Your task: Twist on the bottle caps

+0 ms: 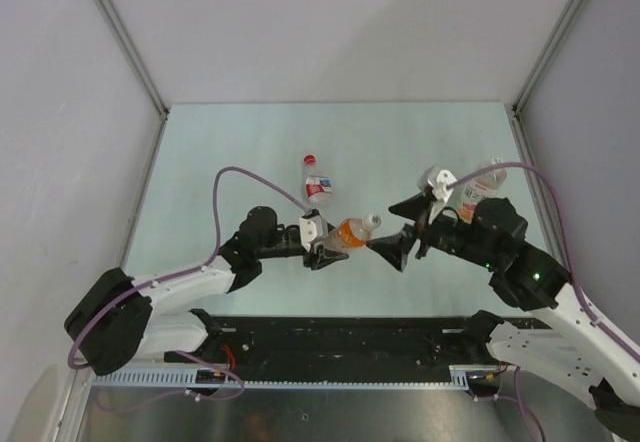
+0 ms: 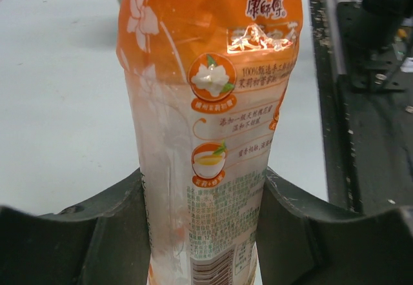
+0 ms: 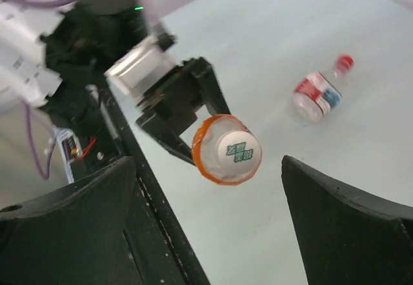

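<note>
I need to grab the white cap [image 1: 372,221] by its sides next with my right gripper, facing its top. Then I can turn it and screw it onto the other gripper's bottle.
My left gripper [image 1: 328,246] is shut on the orange-label bottle [image 1: 348,233] and holds it above the table, neck pointing right. Its orange label fills the left wrist view [image 2: 206,130] between my fingers [image 2: 110,233]. A white cap [image 1: 372,221] sits on its neck and faces the right wrist camera [image 3: 237,151]. My right gripper [image 1: 398,230] is open just right of that cap, with the jaws wide apart and empty [image 3: 210,227]. The red-and-white label bottle [image 1: 318,186] lies on the table with a red cap [image 1: 310,159] on it. The white-label bottle [image 1: 480,188] lies at the right.
The black base rail [image 1: 340,337] runs along the near table edge. Grey side walls [image 1: 120,32] enclose the table. A purple cable [image 1: 230,177] arcs over the left arm. The red-and-white bottle also shows in the right wrist view [image 3: 316,95].
</note>
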Motion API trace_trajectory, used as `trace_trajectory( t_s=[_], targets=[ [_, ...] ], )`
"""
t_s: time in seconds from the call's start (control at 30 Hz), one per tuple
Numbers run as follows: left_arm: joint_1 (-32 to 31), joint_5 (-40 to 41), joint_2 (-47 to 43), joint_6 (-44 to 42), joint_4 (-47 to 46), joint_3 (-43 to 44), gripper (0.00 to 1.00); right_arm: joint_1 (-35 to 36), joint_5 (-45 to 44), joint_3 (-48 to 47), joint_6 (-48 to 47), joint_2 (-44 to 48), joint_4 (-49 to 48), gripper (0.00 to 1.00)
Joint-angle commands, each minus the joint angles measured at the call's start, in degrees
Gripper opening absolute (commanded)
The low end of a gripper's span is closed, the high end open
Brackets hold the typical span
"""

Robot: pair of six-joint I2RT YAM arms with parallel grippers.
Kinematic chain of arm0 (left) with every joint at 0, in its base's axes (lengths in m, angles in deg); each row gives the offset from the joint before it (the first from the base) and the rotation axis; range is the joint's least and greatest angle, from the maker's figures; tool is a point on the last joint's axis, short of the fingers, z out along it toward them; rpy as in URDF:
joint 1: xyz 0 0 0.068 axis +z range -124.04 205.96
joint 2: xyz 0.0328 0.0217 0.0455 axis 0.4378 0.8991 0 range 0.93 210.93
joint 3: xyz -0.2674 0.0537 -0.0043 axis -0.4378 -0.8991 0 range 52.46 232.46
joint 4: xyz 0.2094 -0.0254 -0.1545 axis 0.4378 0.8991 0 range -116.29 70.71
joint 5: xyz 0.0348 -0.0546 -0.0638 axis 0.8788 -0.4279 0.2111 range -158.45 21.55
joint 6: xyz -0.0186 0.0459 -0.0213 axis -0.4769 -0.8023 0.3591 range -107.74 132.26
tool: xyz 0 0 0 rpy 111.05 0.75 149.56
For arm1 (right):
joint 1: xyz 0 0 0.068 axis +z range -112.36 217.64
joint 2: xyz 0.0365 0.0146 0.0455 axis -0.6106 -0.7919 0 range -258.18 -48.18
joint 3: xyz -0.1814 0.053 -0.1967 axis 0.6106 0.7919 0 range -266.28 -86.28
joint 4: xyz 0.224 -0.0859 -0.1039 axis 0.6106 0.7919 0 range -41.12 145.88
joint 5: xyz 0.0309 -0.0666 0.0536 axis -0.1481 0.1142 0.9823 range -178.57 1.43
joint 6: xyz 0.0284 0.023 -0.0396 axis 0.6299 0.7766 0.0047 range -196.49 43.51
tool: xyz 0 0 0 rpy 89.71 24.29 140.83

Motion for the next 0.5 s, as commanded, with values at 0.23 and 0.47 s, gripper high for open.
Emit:
trace_trajectory(
  t_s=[0.23,0.47],
  targets=[
    [2.8,-23.0,-4.8,-1.3,-2.7,-4.8,0.0,0.2,23.1,6.8,-19.9,9.2,-7.1,0.94],
    [4.3,-26.7,-5.1,-1.3,-1.7,-4.0,0.0,0.3,23.7,8.3,-23.2,8.0,-9.2,0.85]
  ],
)
